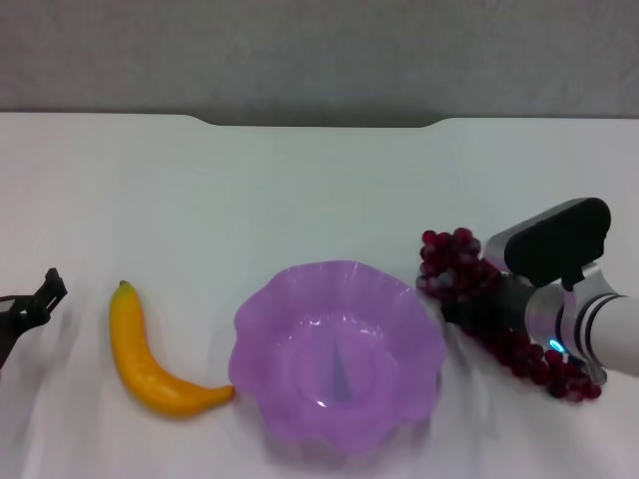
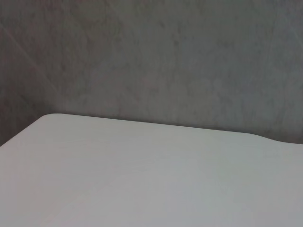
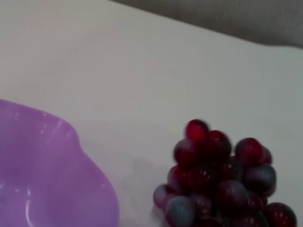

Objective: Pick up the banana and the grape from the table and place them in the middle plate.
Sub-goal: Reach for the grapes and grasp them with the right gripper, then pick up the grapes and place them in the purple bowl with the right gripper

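My right gripper's fingers are down around the grape bunch's middle (image 1: pixel 485 331) beside the middle plate (image 1: pixel 337 351). I should close them now, and they would hold the grape bunch.
The banana (image 1: pixel 150 359) lies on the white table (image 1: pixel 300 190), left of the middle plate (image 1: pixel 337 351), its tip almost touching the plate's rim. The plate is light purple with a wavy rim and holds nothing; it also shows in the right wrist view (image 3: pixel 47 170). The grape bunch (image 1: pixel 454 261) lies right of the plate and also shows in the right wrist view (image 3: pixel 218 179). My right gripper (image 1: pixel 486 302) is down over the middle of the bunch and hides that part. My left gripper (image 1: pixel 40 297) is low at the far left edge, apart from the banana.
The table's notched far edge (image 1: pixel 319 122) meets a grey wall. The left wrist view shows only bare tabletop (image 2: pixel 142 179) and wall.
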